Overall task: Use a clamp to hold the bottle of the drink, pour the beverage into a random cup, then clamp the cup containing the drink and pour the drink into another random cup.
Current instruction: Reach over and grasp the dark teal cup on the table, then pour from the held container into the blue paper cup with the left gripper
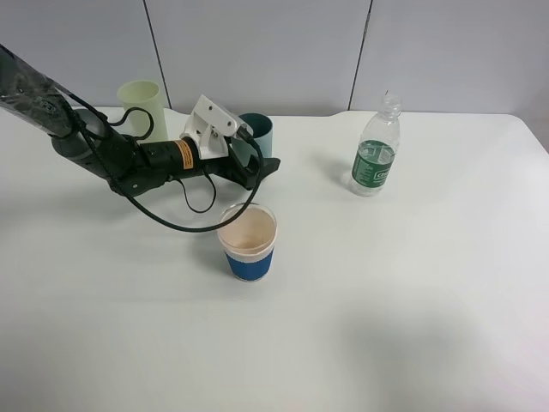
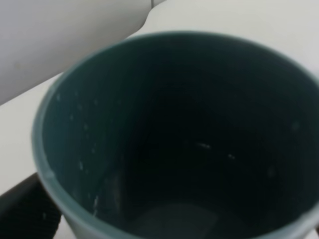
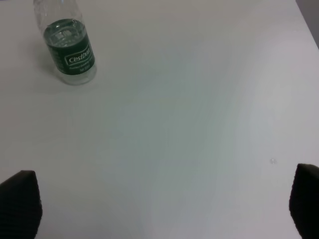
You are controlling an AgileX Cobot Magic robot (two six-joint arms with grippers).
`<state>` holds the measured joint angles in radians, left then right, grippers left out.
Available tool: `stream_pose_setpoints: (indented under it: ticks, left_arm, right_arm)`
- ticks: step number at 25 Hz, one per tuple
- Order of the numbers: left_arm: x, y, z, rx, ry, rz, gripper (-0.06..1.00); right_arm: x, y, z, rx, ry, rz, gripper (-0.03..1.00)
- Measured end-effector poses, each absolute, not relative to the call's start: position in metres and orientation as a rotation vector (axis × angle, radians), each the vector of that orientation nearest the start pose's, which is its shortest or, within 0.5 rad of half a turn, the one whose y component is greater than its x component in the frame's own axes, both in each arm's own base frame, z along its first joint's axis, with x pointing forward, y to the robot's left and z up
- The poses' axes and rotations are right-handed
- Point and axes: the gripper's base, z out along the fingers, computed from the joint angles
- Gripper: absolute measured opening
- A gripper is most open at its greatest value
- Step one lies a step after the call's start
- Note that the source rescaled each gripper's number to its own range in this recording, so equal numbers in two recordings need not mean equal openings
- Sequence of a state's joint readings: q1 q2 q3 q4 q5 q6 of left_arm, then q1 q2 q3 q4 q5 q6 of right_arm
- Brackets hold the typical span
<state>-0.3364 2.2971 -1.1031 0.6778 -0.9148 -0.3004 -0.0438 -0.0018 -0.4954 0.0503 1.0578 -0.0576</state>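
My left gripper's fingers are on either side of the cup's outer side [image 1: 264,147] below the cup's rim [image 1: 257,115], so it is time to close and catch the dark teal cup.
The dark teal cup [image 1: 260,130] stands upright at the back of the table, and its dark inside [image 2: 174,139], speckled with droplets, fills the left wrist view. My left gripper [image 1: 260,156] is open at the cup's near side, with one dark finger [image 2: 22,211] beside its wall. The blue-banded cup [image 1: 249,244] with a peach inside stands in front of it. The uncapped bottle [image 1: 376,153] with its green label [image 3: 70,55] stands to the right and holds some clear beverage. My right gripper [image 3: 162,191] hangs open above bare table, well away from the bottle.
A pale yellow-green tumbler [image 1: 141,106] stands at the back left, behind my left arm [image 1: 103,146]. Black cables [image 1: 193,215] loop from the arm down towards the blue-banded cup. The white table [image 1: 412,326] runs to a grey wall at the back.
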Motion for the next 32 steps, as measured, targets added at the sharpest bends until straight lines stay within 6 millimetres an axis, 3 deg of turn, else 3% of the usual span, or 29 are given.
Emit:
stream_pose_setpoints:
  ticks: [3,4,5,6,7,8,16,21,28,32]
  left_arm:
    - [0.385,-0.183,0.070,0.799,1.707,-0.612,0.99]
    - [0.385,-0.183,0.070,0.799,1.707,-0.612,0.90]
    - [0.385,-0.183,0.070,0.799,1.707,-0.612,0.74]
    - [0.385,-0.183,0.070,0.799,1.708,-0.612,0.46]
    - [0.385,-0.183,0.070,0.800,1.711,-0.610,0.07]
    - [0.385,-0.182,0.070,0.801,1.713,-0.608,0.00]
    - [0.388,-0.181,0.071,0.773,1.742,-0.583,0.02]
    - [0.388,-0.176,0.084,0.748,1.806,-0.514,0.02]
    - [0.370,-0.164,0.113,0.707,1.792,-0.451,0.02]
    - [0.349,-0.151,0.122,0.644,1.824,-0.416,0.02]
  right_arm:
    - [-0.004,0.004,0.276,-0.016,2.043,-0.003,1.00]
    - [-0.004,0.004,0.276,-0.016,2.043,-0.003,1.00]
    - [-0.004,0.004,0.276,-0.016,2.043,-0.003,1.00]
    - [-0.004,0.004,0.276,-0.016,2.043,-0.003,1.00]
    - [-0.004,0.004,0.276,-0.016,2.043,-0.003,1.00]
    - [-0.004,0.004,0.276,-0.016,2.043,-0.003,1.00]
    - [-0.004,0.004,0.276,-0.014,2.043,-0.002,1.00]
    - [-0.004,0.004,0.276,-0.013,2.043,-0.001,1.00]
    - [-0.004,0.004,0.276,-0.010,2.043,0.001,1.00]
    - [-0.004,0.004,0.276,-0.009,2.043,0.001,1.00]
